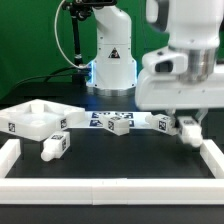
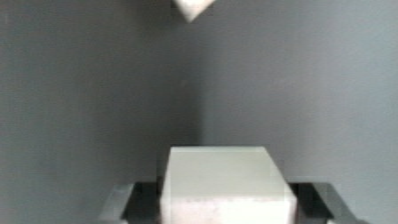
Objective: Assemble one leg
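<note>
The leg's tagged block hangs above the dark table in the exterior view. My gripper should stay closed until I move the leg about 10 cm back toward my base and lower it about 5 cm to set it down, or the leg would drop.
My gripper (image 1: 188, 132) hangs at the exterior view's right, low over the dark table. In the wrist view it (image 2: 222, 203) is shut on a white leg (image 2: 222, 185), with a dark finger (image 2: 135, 202) on each side of the block. In the exterior view the held leg (image 1: 187, 126) shows its tag just above the table. Another leg (image 1: 164, 124) lies right beside it. A third leg (image 1: 121, 124) lies mid-table and one more leg (image 1: 55, 145) lies at the front left. The white square tabletop (image 1: 22, 111) with raised rim sits at the left.
A white rail frames the work area: front (image 1: 110, 186), left (image 1: 8, 150) and right (image 1: 214, 156). The marker board (image 1: 100, 116) lies behind the middle leg. The robot base (image 1: 110, 60) stands at the back. A white corner (image 2: 192, 8) shows far off in the wrist view.
</note>
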